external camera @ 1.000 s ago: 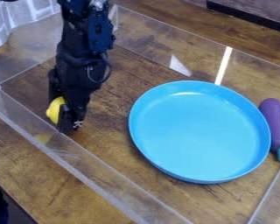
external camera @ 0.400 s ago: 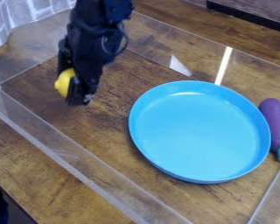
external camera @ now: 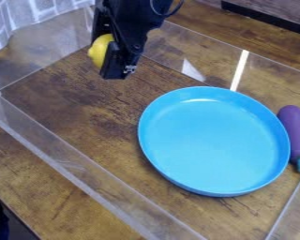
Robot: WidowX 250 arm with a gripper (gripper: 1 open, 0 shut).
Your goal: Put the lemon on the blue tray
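Observation:
My gripper should keep holding the lemon (external camera: 101, 47) until it is over the tray, because the lemon hangs short of the blue tray's rim (external camera: 157, 101). It should first move about 12 cm across, toward the tray, and about 2 cm down, then let go.
The lemon (external camera: 101, 47) is a small bright yellow fruit held off the table between the black fingers of my gripper (external camera: 109, 54), which is shut on it at the upper left of the view. The gripper points steeply down and hangs well above the wooden tabletop. The blue tray (external camera: 216, 139) is a large round dish with a shallow rim, lying right of centre and lower than the gripper. The tray is empty. The lemon's right side is hidden by the gripper.
A purple eggplant (external camera: 294, 133) lies just past the tray's right rim. A clear plastic barrier (external camera: 65, 159) with low walls encloses the wooden work surface (external camera: 78, 112), its near wall running diagonally across the lower left.
The gripper has lifted the lemon off the table and carried it up and to the right, toward the tray. Tray and eggplant have not moved.

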